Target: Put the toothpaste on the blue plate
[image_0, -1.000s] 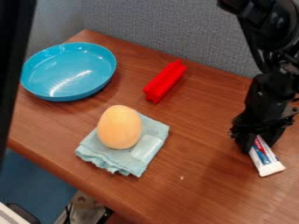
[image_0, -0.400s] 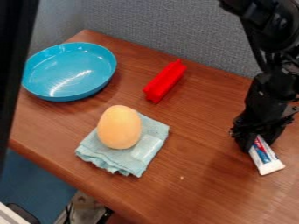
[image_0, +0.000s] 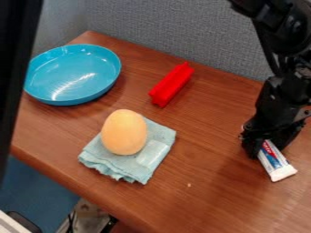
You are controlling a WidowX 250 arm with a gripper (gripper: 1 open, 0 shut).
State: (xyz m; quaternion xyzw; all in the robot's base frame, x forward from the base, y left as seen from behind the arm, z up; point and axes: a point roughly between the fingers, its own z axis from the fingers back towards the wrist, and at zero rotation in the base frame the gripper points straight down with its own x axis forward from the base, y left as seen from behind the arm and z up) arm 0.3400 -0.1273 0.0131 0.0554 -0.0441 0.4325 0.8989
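Observation:
I will next pick up the toothpaste (image_0: 278,164) with my gripper by its upper tube end (image_0: 264,146), so that I can put it on the blue plate.
The toothpaste (image_0: 278,164), a small white tube with red and blue print, lies flat on the wooden table near the right edge. My black gripper (image_0: 267,144) points straight down over the tube's upper end, touching or just above it. Its dark fingers blend together, so I cannot make out whether they are open or shut. The blue plate (image_0: 36,89) sits at the far left of the table, with nothing on it, well away from the gripper.
A red rectangular block (image_0: 172,84) lies between the plate and the gripper. An orange egg-shaped object (image_0: 123,132) rests on a pale blue-green folded cloth (image_0: 155,157) near the front edge. A dark post (image_0: 15,64) stands in the left foreground.

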